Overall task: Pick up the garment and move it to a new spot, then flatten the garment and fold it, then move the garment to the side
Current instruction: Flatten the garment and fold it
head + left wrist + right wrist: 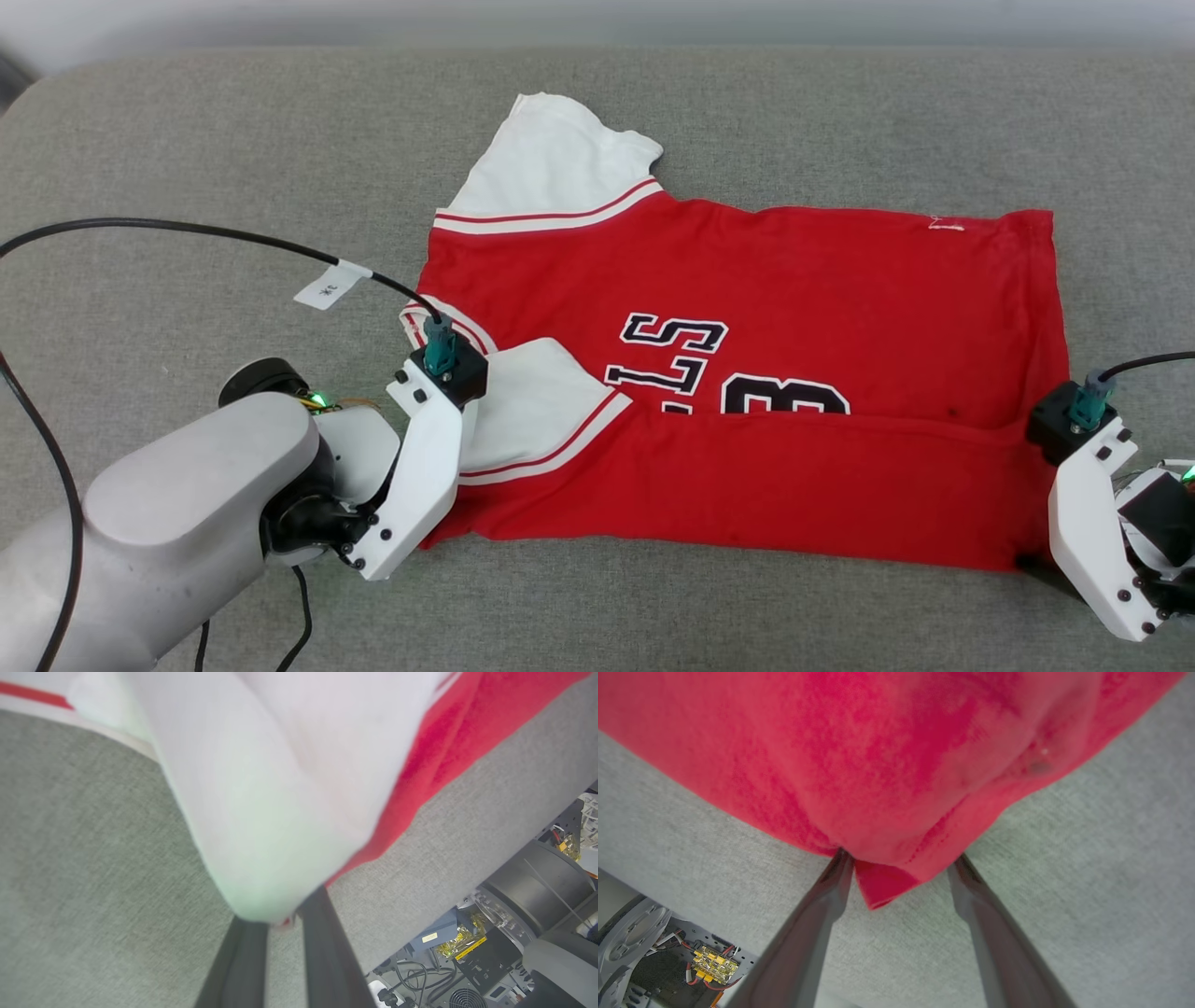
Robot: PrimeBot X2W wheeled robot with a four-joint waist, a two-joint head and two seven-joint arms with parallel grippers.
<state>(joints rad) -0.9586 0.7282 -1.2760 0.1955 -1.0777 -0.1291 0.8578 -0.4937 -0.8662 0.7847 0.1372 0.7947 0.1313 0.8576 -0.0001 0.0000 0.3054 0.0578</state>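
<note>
The right gripper pinches the garment by its stitched red corner (889, 882) next, since that corner sticks out between its open fingers.
The garment (747, 280), a red jersey with white short sleeves and black-and-white lettering, lies flat on the grey surface with its near long edge folded up over the front. My left gripper (446, 392) is at the garment's left end, over the near white sleeve. In the left wrist view its fingers (322, 933) stand close together, pinching the white sleeve cloth (280, 788). My right gripper (1074, 439) is at the garment's lower right corner. Its jaws (901, 856) are wide apart, and the red corner of the garment (878, 756) sits between them, ungripped.
The grey fabric-covered table (233, 149) extends around the garment on all sides. A black cable (187, 229) with a white tag arcs over the left. Beyond the table's near edge are my base and electronics (490, 947).
</note>
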